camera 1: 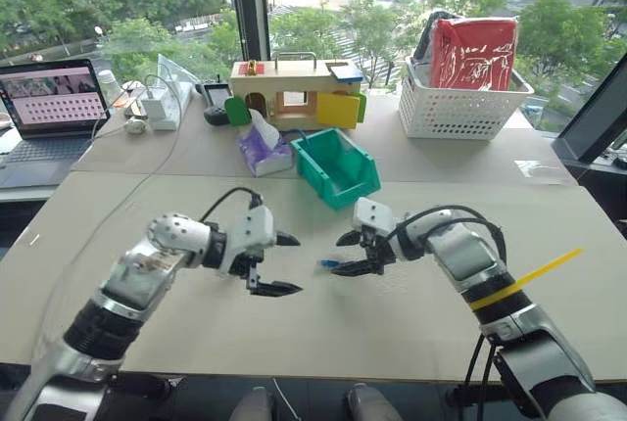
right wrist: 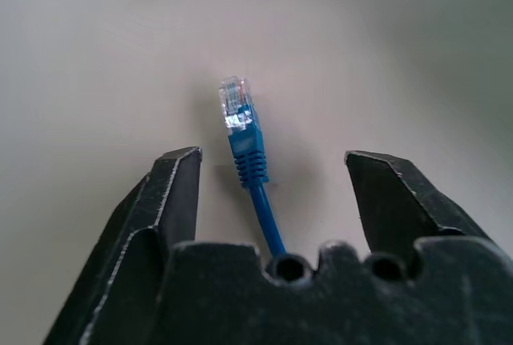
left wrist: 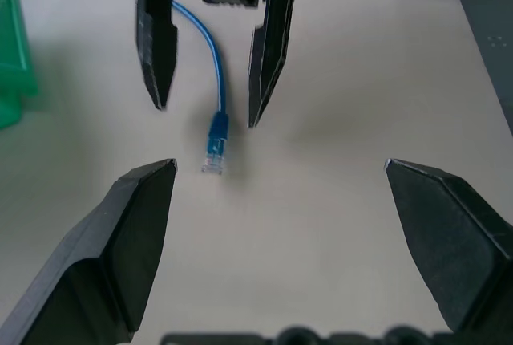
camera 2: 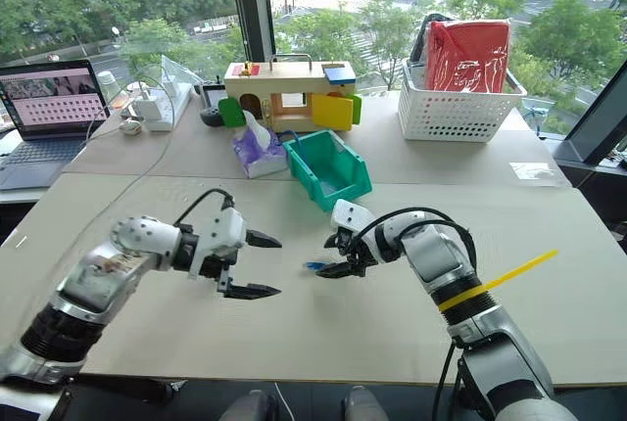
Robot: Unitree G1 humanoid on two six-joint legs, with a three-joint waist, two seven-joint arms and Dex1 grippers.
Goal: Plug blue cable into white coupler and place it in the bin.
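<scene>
The fingers of my right gripper straddle the blue cable (left wrist: pixel 215 72), and the clear plug (left wrist: pixel 214 159) sticks out past them, so my left gripper will grab the cable by that plug next.
The blue cable (right wrist: pixel 240 128) lies on the beige table (camera 1: pixel 392 313), its clear plug pointing toward my left gripper. My right gripper (right wrist: pixel 272 155) is open, its two fingers straddling the cable's end without pinching it. In the left wrist view the cable (left wrist: pixel 215 72) runs back between the right gripper's fingers (left wrist: pixel 156 48). My left gripper (camera 1: pixel 294 264) is open and empty, facing the right gripper (camera 1: pixel 338 255) a short gap away, with the plug (camera 1: pixel 326 263) between them. The teal bin (camera 1: pixel 338 168) stands behind both grippers at mid-table. The white coupler is out of view.
A white lattice basket (camera 1: pixel 460 108) with a red bag stands at the back right. A wooden toy house (camera 1: pixel 294 88) and a purple tissue pack (camera 1: pixel 265 152) sit just behind and left of the bin. A laptop (camera 1: pixel 54 108) is at the far left.
</scene>
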